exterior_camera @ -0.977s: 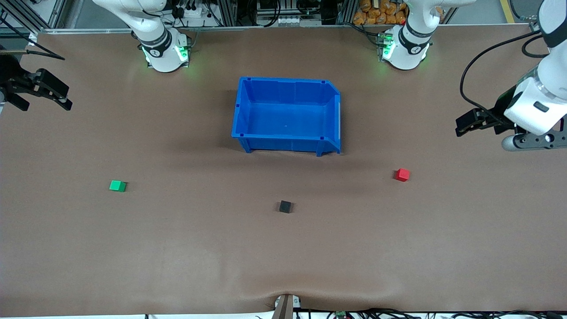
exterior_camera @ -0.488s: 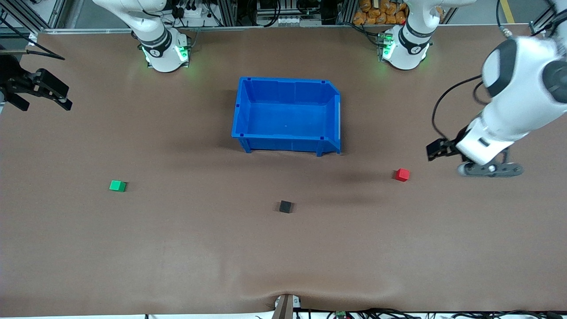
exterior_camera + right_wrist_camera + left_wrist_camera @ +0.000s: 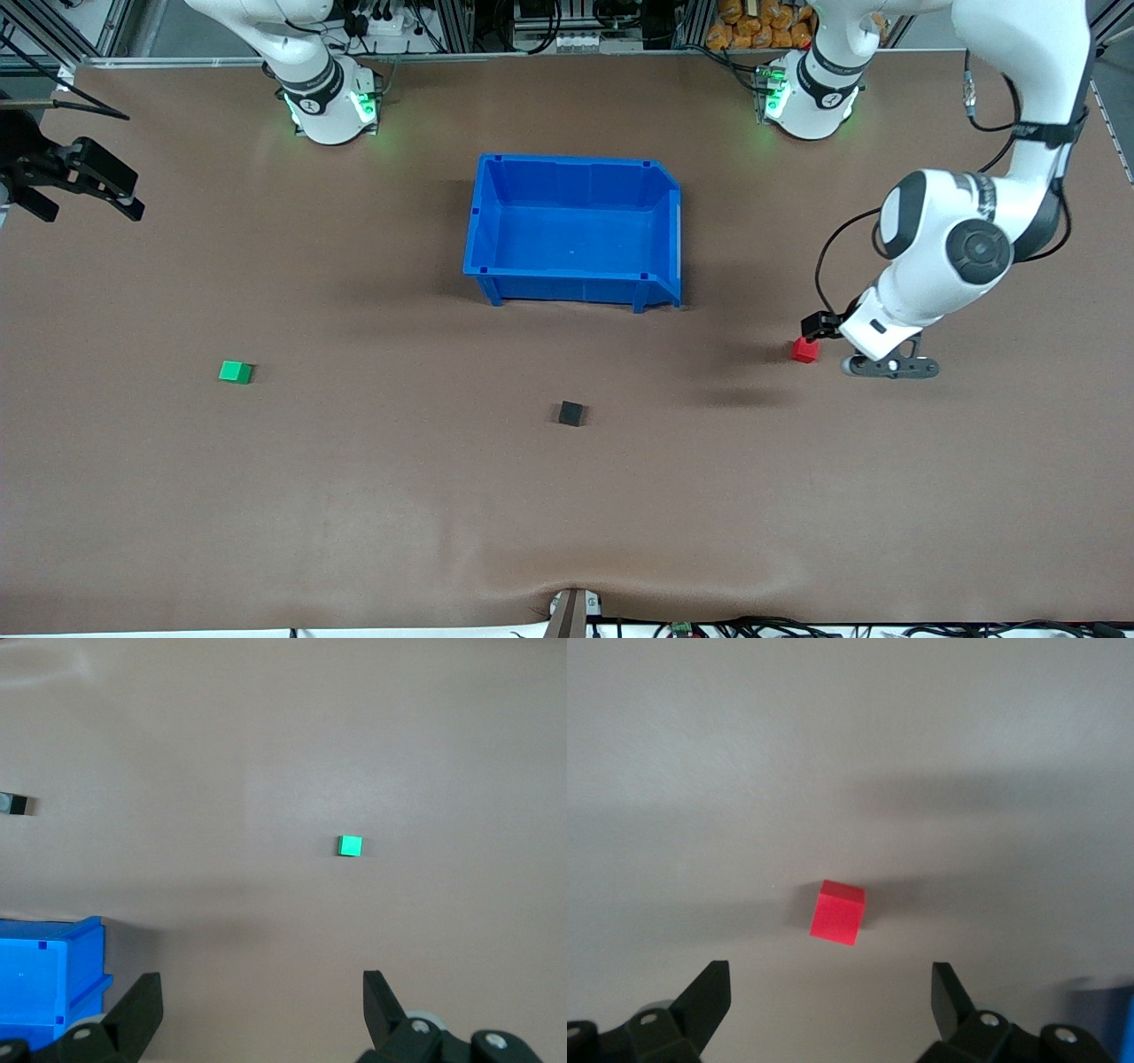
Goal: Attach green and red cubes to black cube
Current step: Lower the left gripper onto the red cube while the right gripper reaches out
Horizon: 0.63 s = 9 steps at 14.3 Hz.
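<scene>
I need to attach the red cube [image 3: 804, 350] to the black cube [image 3: 571, 413], so I should next grab the red cube by its opposite sides with my left gripper.
The red cube [image 3: 804, 350] lies on the brown table toward the left arm's end. My left gripper [image 3: 819, 328] hangs open just beside and above it. In the left wrist view the red cube [image 3: 838, 912] sits a little ahead of the open left gripper [image 3: 830, 992], with nothing between the fingers. The black cube [image 3: 571, 413] rests near the table's middle, nearer to the front camera than the bin. The green cube [image 3: 235, 372] lies toward the right arm's end. My right gripper [image 3: 84, 199] waits open over that end's edge; its wrist view shows the green cube [image 3: 349, 846] and black cube [image 3: 16, 804].
An empty blue bin [image 3: 574, 230] stands at mid-table, farther from the front camera than the cubes; one corner of the bin [image 3: 49, 979] shows in the right wrist view. Both robot bases stand along the table's edge.
The left arm has swung in from the table's end and come down next to the red cube. The right arm and all three cubes have stayed put.
</scene>
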{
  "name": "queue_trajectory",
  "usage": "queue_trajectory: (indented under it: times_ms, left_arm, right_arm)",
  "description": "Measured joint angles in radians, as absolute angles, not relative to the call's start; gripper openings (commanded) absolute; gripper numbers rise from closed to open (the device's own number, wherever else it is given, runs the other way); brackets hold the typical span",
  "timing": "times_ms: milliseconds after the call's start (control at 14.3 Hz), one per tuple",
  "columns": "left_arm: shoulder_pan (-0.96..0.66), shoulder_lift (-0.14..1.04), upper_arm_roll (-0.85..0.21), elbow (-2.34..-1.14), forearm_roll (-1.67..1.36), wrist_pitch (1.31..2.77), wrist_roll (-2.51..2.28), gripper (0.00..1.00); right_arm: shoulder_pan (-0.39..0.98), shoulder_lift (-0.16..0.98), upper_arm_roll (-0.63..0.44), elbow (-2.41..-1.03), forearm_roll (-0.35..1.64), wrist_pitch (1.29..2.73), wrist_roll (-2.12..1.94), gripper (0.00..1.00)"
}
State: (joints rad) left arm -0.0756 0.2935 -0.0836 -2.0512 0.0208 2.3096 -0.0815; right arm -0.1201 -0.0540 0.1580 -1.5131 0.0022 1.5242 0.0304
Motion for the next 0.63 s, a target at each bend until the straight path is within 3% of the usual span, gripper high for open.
queue_trajectory:
  times_ms: [488,628]
  left_arm:
    - [-0.091,0.416,-0.088,-2.054,0.065,2.395,-0.038,0.97]
    - [-0.091,0.438,-0.087,-2.054,0.096,2.433,-0.038,0.91]
  right_arm:
    - [-0.123,0.025,0.156,-1.518,0.001,1.524,0.030,1.00]
    - [-0.124,0.061,0.156,-1.518,-0.013,1.529,0.030,1.00]
